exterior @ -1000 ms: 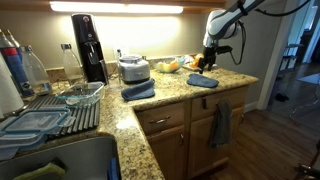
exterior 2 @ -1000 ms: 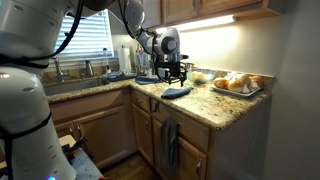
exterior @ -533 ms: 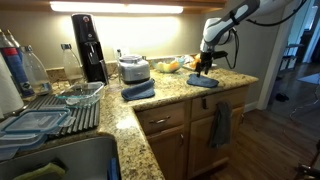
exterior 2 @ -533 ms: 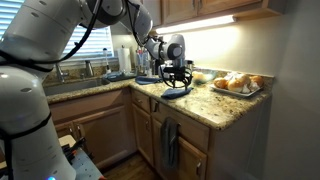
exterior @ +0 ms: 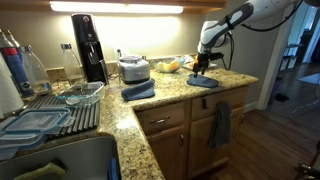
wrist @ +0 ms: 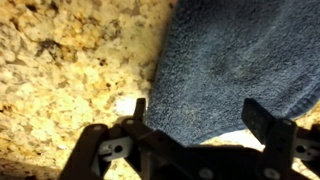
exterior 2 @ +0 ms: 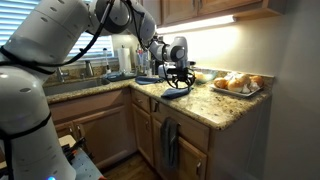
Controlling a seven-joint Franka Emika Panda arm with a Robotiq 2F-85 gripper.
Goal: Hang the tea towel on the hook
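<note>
My gripper needs to close, since that edge is between my fingers, down at the tea towel and counter. Closing now would hold the tea towel's edge (exterior: 197,77).
The tea towel (exterior: 203,81) is a small medium-blue cloth lying flat on the granite counter near its end; it also shows in an exterior view (exterior 2: 179,92). My gripper (exterior: 202,70) hangs just above it in both exterior views (exterior 2: 178,83). In the wrist view the gripper (wrist: 198,105) is open, its two fingers straddling the towel's (wrist: 230,60) edge with nothing held. I cannot make out the hook.
A thicker folded blue towel (exterior: 138,90) lies further along the counter. A dark grey-blue towel (exterior: 220,125) hangs on the cabinet front below (exterior 2: 169,142). A plate of pastries (exterior 2: 236,84) stands beside the tea towel. A soda maker (exterior: 88,47) and dish rack (exterior: 50,112) stand further off.
My gripper has come down and shifted slightly sideways until it hangs right over the tea towel. The towel has not moved.
</note>
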